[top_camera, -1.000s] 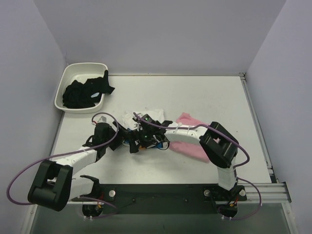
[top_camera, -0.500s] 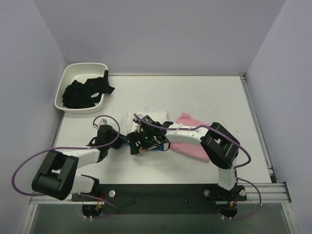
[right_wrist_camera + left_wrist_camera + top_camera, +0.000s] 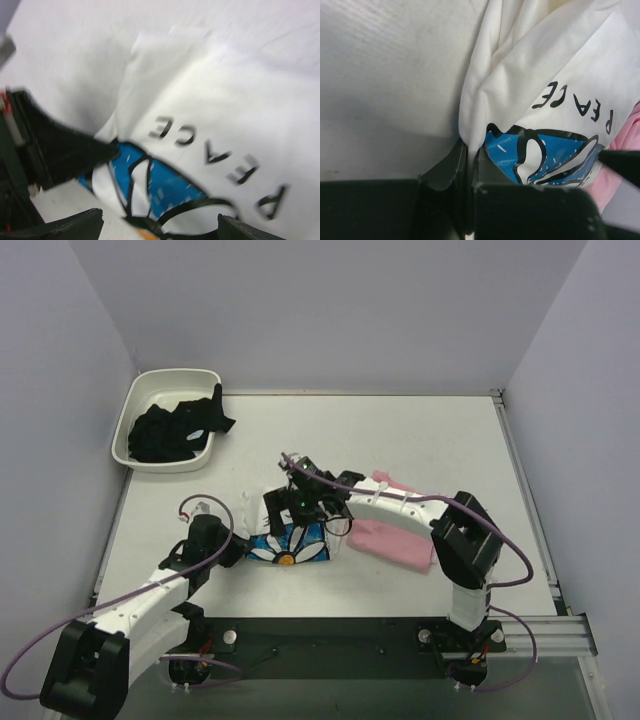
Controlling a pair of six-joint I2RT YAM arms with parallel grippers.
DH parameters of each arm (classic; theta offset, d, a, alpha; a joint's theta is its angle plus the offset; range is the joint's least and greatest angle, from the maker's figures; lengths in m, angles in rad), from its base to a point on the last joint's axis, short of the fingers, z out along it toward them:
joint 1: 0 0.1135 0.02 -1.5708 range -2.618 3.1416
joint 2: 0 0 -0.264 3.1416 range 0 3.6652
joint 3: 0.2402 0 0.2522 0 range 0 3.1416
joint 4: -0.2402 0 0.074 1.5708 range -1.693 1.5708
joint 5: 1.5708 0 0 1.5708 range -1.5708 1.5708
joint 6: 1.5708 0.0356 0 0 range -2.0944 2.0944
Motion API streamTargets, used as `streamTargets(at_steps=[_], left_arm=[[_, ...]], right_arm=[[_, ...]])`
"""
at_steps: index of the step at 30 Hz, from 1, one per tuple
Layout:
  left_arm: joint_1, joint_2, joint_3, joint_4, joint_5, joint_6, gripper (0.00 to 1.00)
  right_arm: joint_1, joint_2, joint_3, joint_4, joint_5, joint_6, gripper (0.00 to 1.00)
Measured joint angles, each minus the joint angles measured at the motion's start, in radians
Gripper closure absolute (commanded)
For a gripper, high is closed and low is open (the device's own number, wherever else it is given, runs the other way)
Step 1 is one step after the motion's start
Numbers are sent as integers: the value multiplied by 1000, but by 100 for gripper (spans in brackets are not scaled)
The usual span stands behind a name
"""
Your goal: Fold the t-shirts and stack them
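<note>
My right gripper grabs the white t-shirt by its far corner near PEACE's P (image 3: pixel 336 548) next, opposite my left gripper, to stack it on the pink t-shirt (image 3: pixel 392 530).
The white t-shirt (image 3: pixel 292 543) with its blue daisy print and the word PEACE lies crumpled at the table's middle. My left gripper (image 3: pixel 240 548) is shut on the shirt's left edge; in the left wrist view a white fold (image 3: pixel 470 135) runs down between the closed jaws of this gripper (image 3: pixel 469 148). My right gripper (image 3: pixel 292 510) hovers open just above the same shirt (image 3: pixel 210 100), nothing between its fingers (image 3: pixel 65 227). The pink t-shirt (image 3: pixel 392 530) lies flat to the right, partly under the right arm, and shows as a pink corner (image 3: pixel 627 132) in the left wrist view.
A white tub (image 3: pixel 180 373) holding a black garment (image 3: pixel 175 430) stands at the back left corner. Grey walls close in the table on the left, back and right. The left gripper's dark body (image 3: pixel 55 150) shows close beside the right gripper.
My left gripper closed on the white t-shirt's edge and drew back toward the near left, pulling the shirt open so the daisy print shows. The right gripper rose slightly, still open.
</note>
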Motion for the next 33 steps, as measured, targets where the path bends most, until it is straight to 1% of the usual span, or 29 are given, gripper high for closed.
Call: streamTargets(at_steps=[3, 7, 11, 15, 21, 33], left_arm=[[0, -101, -10, -112, -2, 9, 100], [0, -180, -14, -210, -2, 17, 100], [0, -206, -22, -241, -2, 23, 100], [0, -207, -24, -241, -2, 24, 100], [0, -201, -24, -240, -3, 27, 100], [7, -194, -23, -240, -4, 31, 100]], right_arm=[[-85, -12, 110, -60, 30, -11, 0], [-209, -8, 248, -113, 73, -23, 0], [-280, 27, 284, -137, 88, -23, 0], [-293, 117, 277, -164, 83, -22, 0], [-293, 224, 213, -164, 50, -17, 0], [-294, 218, 164, -72, 7, -14, 1]])
